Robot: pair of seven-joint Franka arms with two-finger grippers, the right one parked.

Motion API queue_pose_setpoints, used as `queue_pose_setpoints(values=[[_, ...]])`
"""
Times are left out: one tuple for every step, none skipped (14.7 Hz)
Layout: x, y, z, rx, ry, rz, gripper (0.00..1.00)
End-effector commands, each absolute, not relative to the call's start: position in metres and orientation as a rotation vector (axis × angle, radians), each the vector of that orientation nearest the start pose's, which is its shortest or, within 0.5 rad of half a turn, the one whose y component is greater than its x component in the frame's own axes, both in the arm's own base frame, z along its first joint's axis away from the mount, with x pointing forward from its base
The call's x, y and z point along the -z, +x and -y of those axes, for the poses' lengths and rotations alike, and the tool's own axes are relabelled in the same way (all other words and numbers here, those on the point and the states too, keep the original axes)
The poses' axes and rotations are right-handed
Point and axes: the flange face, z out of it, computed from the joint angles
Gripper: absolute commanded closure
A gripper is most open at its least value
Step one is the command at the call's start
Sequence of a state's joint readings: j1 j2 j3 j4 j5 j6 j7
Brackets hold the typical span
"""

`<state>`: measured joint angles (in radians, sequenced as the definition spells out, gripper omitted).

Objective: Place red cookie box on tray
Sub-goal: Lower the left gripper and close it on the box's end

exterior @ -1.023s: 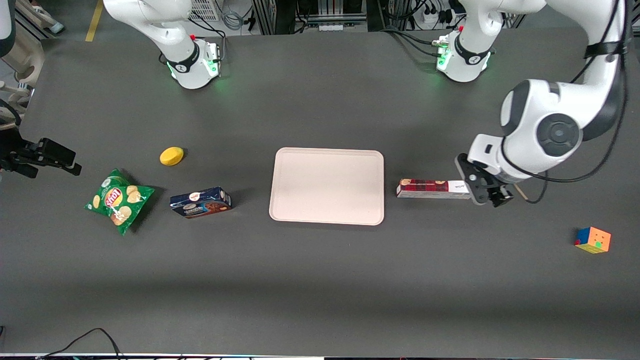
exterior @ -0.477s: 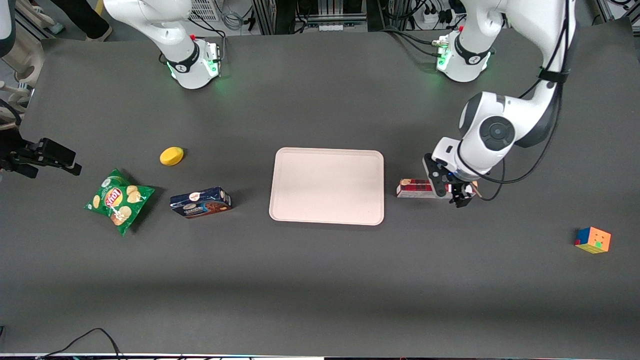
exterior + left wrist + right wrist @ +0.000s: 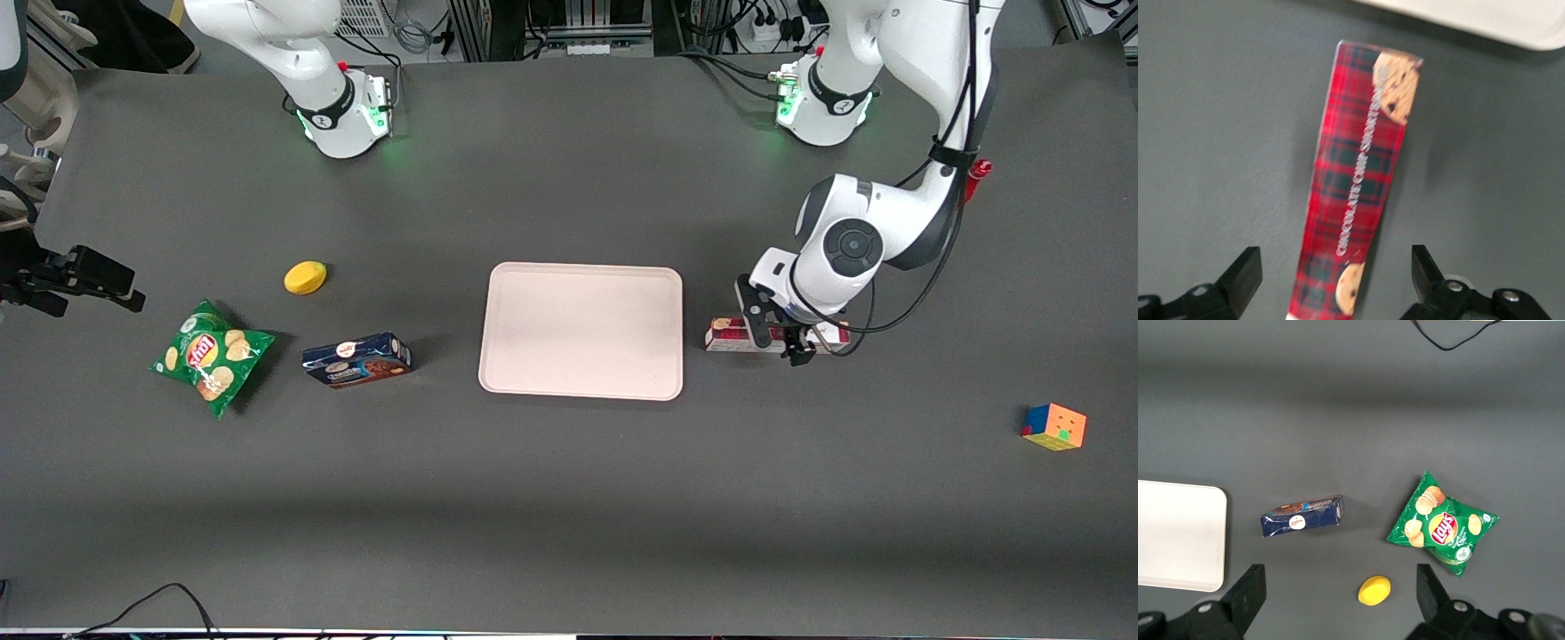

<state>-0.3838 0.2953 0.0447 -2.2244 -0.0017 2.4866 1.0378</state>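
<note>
My gripper grabs the red cookie box by its long sides near the word CHOCOLATE (image 3: 1340, 248) next, to set it on the cream tray (image 3: 1511, 15).
The red cookie box (image 3: 725, 333) lies flat on the dark table beside the tray (image 3: 498, 331), toward the working arm's end, with one short end facing the tray. In the left wrist view its tartan top (image 3: 1358, 180) runs lengthwise toward the tray's corner (image 3: 1501, 17). My gripper (image 3: 775, 336) hangs low over the box's middle part and covers it in the front view. The gripper (image 3: 1335, 270) is open. Its black fingers (image 3: 1245, 275) stand on either side of the box, with a gap of table on each side. The cream tray holds nothing.
Toward the parked arm's end lie a dark blue cookie box (image 3: 357, 359), a green chips bag (image 3: 210, 356) and a yellow rounded object (image 3: 305, 277). A coloured cube (image 3: 1054, 427) sits near the working arm's end. A red bottle (image 3: 977, 172) peeks out beside the arm.
The working arm has swung along the box toward the tray and come lower. The gripper has gone from the box's white-label end to over its middle. The box has not moved.
</note>
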Motion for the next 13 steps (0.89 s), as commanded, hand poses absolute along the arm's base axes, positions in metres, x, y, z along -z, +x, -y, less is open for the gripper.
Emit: queue_pose_setpoints(values=[[-0.227,0.511,0.193,-0.006,-2.423,-2.014,0.00],[-0.224,0.511,0.193,-0.004,-2.421,-2.015,0.00],[-0.224,0.512,0.193,0.002,-2.413,-2.021,0.03],[-0.223,0.513,0.191,0.009,-2.397,-2.037,0.09],[-0.222,0.513,0.190,0.008,-2.379,-2.060,0.15],[-0.221,0.514,0.187,0.008,-2.388,-2.056,0.18],[-0.220,0.514,0.186,0.009,-2.399,-2.051,0.24],[-0.219,0.514,0.186,0.008,-2.404,-2.050,0.28],[-0.219,0.514,0.185,0.006,-2.404,-2.050,0.39],[-0.218,0.514,0.184,0.005,-2.409,-2.046,0.49],[-0.217,0.515,0.184,0.010,-2.438,-2.031,0.58],[-0.217,0.516,0.182,0.015,-2.460,-2.014,0.67],[-0.218,0.517,0.182,0.018,-2.463,-2.011,0.79]])
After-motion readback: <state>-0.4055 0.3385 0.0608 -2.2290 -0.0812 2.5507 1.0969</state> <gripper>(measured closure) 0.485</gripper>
